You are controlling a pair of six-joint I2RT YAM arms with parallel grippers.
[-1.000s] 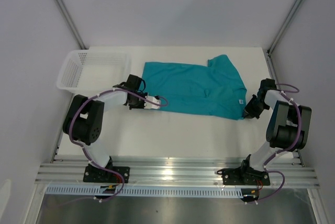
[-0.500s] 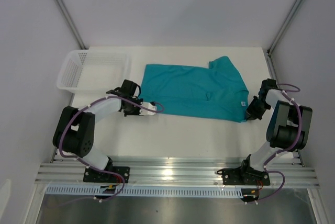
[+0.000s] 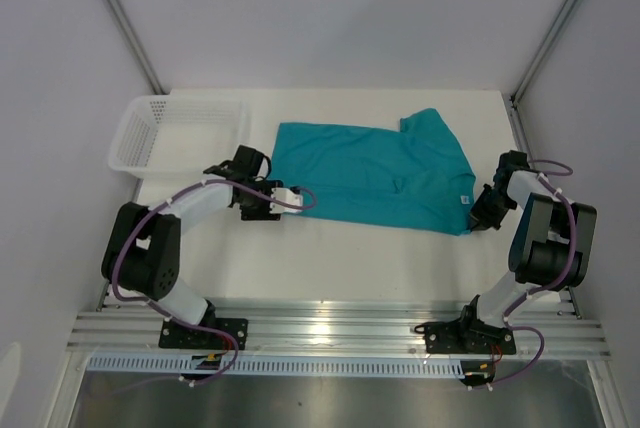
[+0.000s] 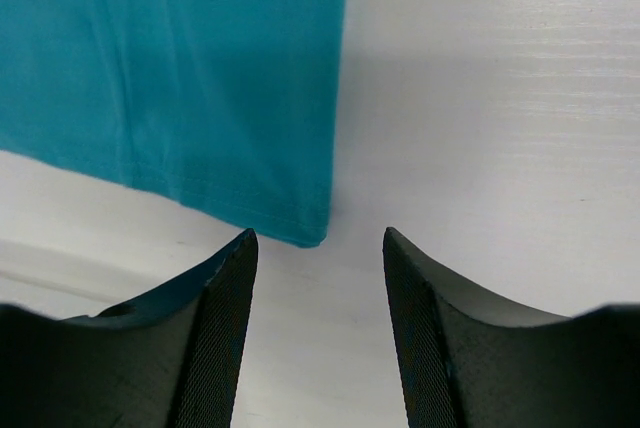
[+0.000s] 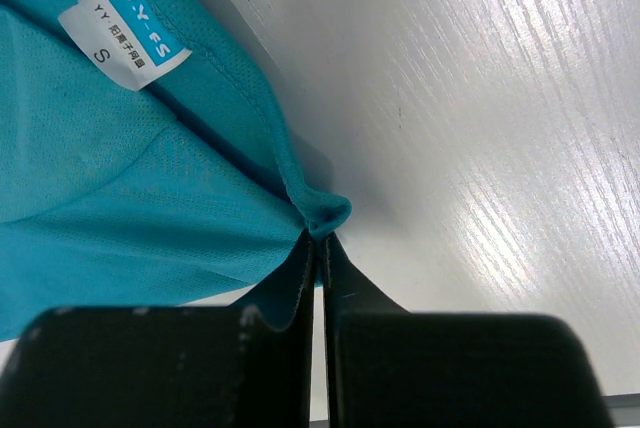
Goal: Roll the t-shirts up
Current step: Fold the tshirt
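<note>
The left gripper grabs the teal t-shirt's near corner [image 4: 314, 237] next, away from the neck label, to pull the t-shirt's near edge straight for rolling.
The teal t-shirt [image 3: 370, 173] lies spread flat across the middle of the white table. Its white neck label [image 3: 462, 199] is at the right end. My left gripper [image 3: 296, 200] sits at the shirt's near-left corner with its jaws open. In the left wrist view that corner [image 4: 300, 228] lies on the table just past the fingertips of the left gripper [image 4: 317, 236], with nothing between them. My right gripper [image 3: 480, 210] is shut on a bunched fold of the t-shirt's edge [image 5: 325, 216], below the label [image 5: 125, 28]. The right gripper [image 5: 320, 245] has its jaws pressed together.
A white mesh basket [image 3: 130, 143] stands at the back left, just left of the shirt. Grey walls close in the table on three sides. A metal rail [image 3: 330, 333] with both arm bases runs along the near edge.
The left gripper has opened and let go of the shirt's near-left corner, after the left arm swung its elbow outward. The right gripper has stayed shut on the shirt's edge.
</note>
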